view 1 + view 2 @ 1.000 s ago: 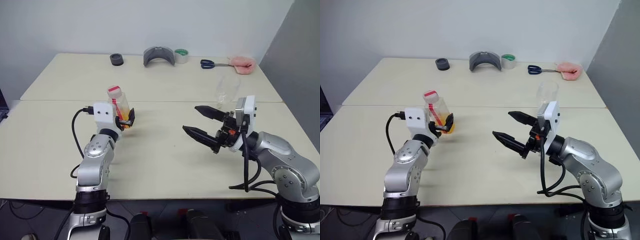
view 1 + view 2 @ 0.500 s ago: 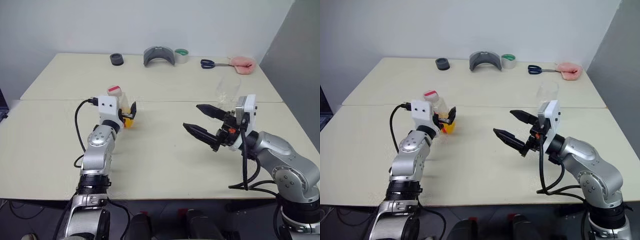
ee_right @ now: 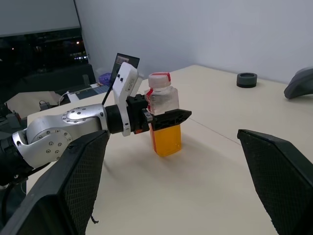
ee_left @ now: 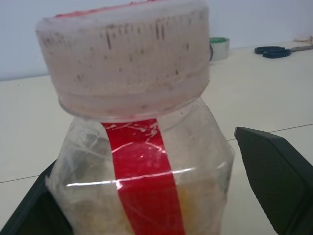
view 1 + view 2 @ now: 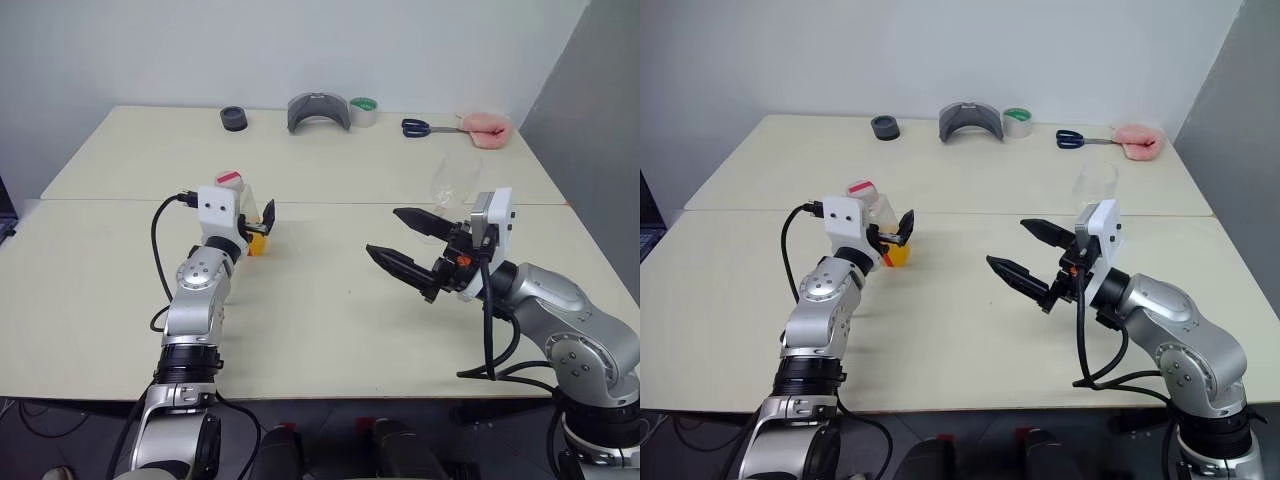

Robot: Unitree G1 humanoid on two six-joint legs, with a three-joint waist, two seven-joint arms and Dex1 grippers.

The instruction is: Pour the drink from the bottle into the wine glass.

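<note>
My left gripper's fingers are on either side of the bottle's side (image 4: pixel 146 176), below the bottle's cap, so my left gripper closes on the bottle next.
The bottle (image 3: pixel 163 110) stands on the table at the left, with a red-and-white cap (image 4: pixel 124 58) and a red stripe down its side. The orange drink (image 3: pixel 166 139) fills its lower part. My left gripper (image 5: pixel 255 225) is open with the bottle between its fingers; a black finger (image 4: pixel 274 176) stands close beside the bottle's wall. The wine glass (image 5: pixel 455 175) stands at the right, just past my right wrist, and looks empty. In front of the glass my right gripper (image 5: pixel 382 231) hangs wide open above the table, pointing toward the bottle with nothing between its fingers.
Along the far edge lie a black ring (image 5: pixel 233 119), a grey curved piece (image 5: pixel 318 110), a tape roll (image 5: pixel 362 112), scissors (image 5: pixel 420 127) and a pink cloth (image 5: pixel 485 128). A seam (image 5: pixel 330 202) between two tabletops runs across behind the bottle.
My left gripper has pushed a little forward around the bottle and its wrist has levelled out. The right arm and the glass have stayed in place.
</note>
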